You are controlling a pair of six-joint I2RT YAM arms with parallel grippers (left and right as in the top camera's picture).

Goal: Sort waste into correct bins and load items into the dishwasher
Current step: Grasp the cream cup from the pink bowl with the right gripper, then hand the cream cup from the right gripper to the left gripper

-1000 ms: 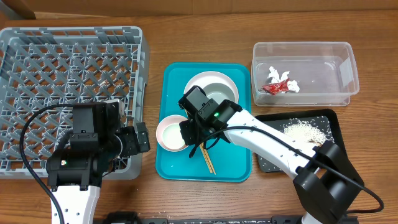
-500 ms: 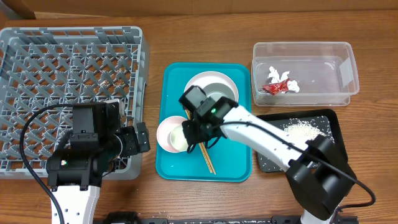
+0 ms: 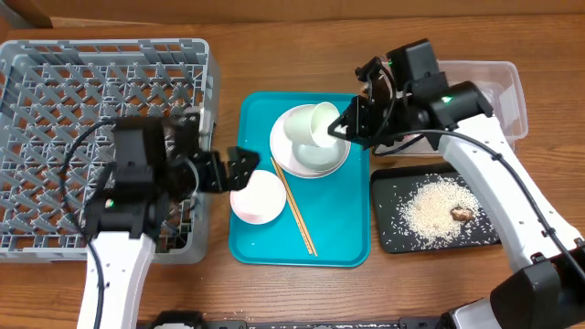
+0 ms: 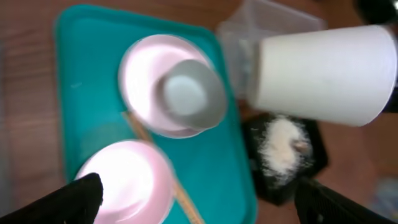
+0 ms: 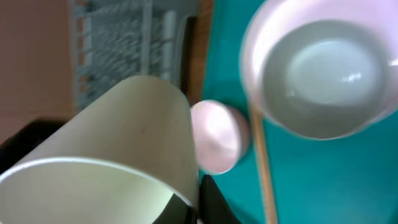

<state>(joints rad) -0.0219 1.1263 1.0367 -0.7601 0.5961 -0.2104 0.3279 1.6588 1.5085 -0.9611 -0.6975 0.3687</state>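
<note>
My left gripper has to grab the pale cup around its closed base end (image 4: 271, 75), so the cup's rim stays free and the cup can go into the dish rack opening first.
My right gripper (image 3: 345, 127) is shut on a pale cup (image 3: 320, 122), held on its side above the white plate (image 3: 285, 153) and grey-green bowl (image 3: 318, 155) on the teal tray. In the right wrist view the cup (image 5: 106, 149) fills the left side, with the bowl (image 5: 323, 74) beyond. My left gripper (image 3: 234, 170) is open and empty just left of the pale pink bowl (image 3: 259, 196). In the left wrist view the gripper (image 4: 199, 205) is wide open over that bowl (image 4: 127, 180). Chopsticks (image 3: 294, 208) lie beside it. Rice (image 3: 437, 203) and a brown scrap (image 3: 462, 214) lie in the black tray (image 3: 388, 239). The red wrapper is hidden behind my right arm.
The grey dish rack (image 3: 101, 82) stands at the left, with my left arm over its near right corner. The clear tub (image 3: 507, 87) sits at the back right, partly under my right arm. The teal tray (image 3: 338, 247) lies between the rack and the black tray.
My right arm has swung from the pink bowl up and right and now holds the cup over the plate. My left gripper has moved right, up to the pink bowl.
</note>
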